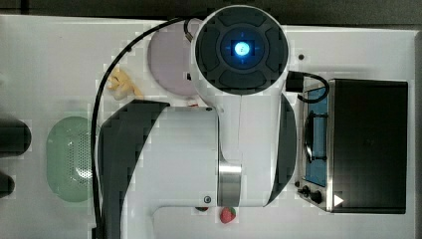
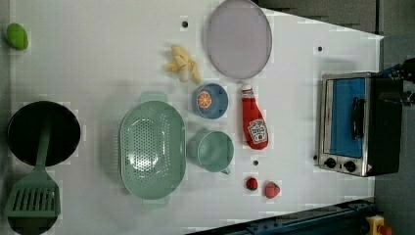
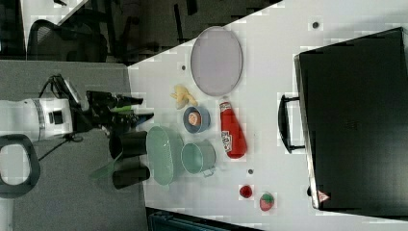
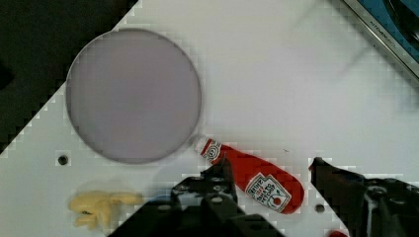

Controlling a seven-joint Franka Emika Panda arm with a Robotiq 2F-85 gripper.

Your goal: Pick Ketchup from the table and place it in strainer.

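My gripper grabs the Ketchup by its wide labelled end [image 2: 256, 133] next, to place it in the strainer [image 2: 152, 149].
The Ketchup [image 2: 254, 122], a small red bottle with a white cap, lies flat on the white table [image 2: 98, 58] between the grey-lilac plate and two strawberries. It also appears as the Ketchup [image 4: 252, 177] [image 3: 232, 129]. The pale green strainer [image 2: 152, 149] [image 3: 163, 154] [image 1: 69, 159] stands apart from it, beyond a teal cup. My gripper [image 4: 272, 167] hangs open well above the bottle, with one dark finger [image 4: 217, 180] on each side of it in the wrist view and nothing held. My gripper [image 3: 139, 109] also shows at the right view's left.
A teal cup [image 2: 213, 151] and a blue bowl [image 2: 209, 100] stand between bottle and strainer. Nearby are the plate [image 2: 239, 38], a yellow toy [image 2: 182, 63], two strawberries [image 2: 271, 189] and a toaster oven [image 2: 357, 122]. Two black containers [image 2: 44, 132] and a green spatula [image 2: 32, 198] lie beyond the strainer.
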